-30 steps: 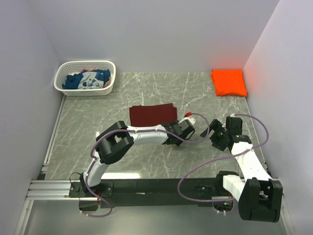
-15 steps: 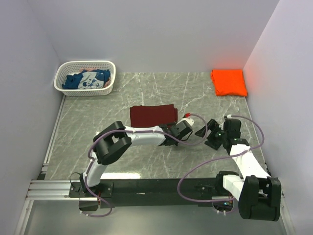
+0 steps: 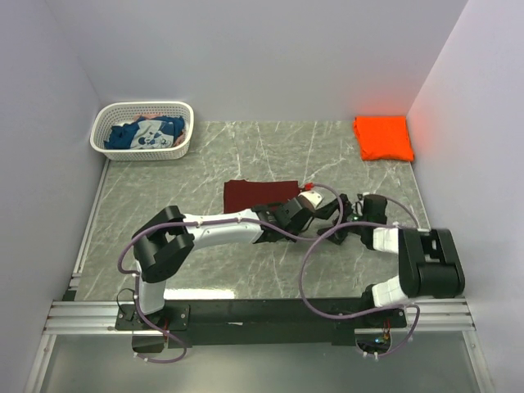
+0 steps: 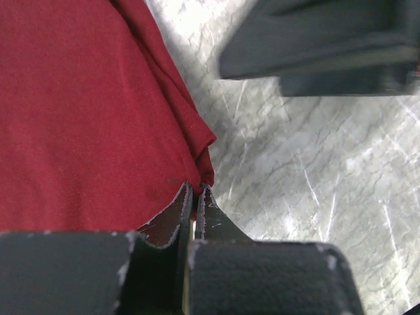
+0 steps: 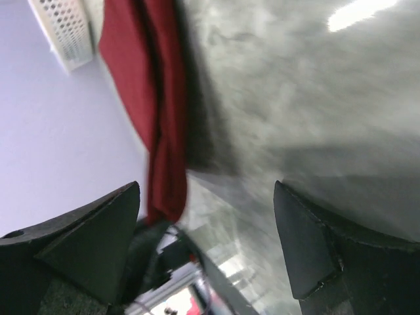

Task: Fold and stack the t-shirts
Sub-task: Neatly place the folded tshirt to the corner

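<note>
My right gripper is to grab the folded maroon t-shirt's side edge (image 3: 299, 193) next, with its layers together. The shirt can then be stacked, still folded, on the orange t-shirt (image 3: 383, 137).
The maroon t-shirt (image 3: 255, 193) lies folded flat mid-table and fills the left of the left wrist view (image 4: 85, 111). My left gripper (image 3: 288, 205) sits at its near right corner, jaws shut on that corner's cloth (image 4: 197, 191). My right gripper (image 3: 334, 214) hangs low just right of it, open with nothing between its fingers (image 5: 207, 197); the maroon edge (image 5: 157, 111) shows ahead of them. The orange t-shirt (image 3: 383, 137) lies folded in the far right corner. The blue printed t-shirt (image 3: 147, 133) is crumpled in the basket.
A white lattice basket (image 3: 143, 151) stands at the far left corner, also seen in the right wrist view (image 5: 62, 33). Walls close in the table on the left, back and right. The two grippers are close together, with cables looping between them.
My left gripper has closed on the maroon shirt's corner and the shirt has shifted slightly right. The right arm has swung left and down toward the same corner, still open.
</note>
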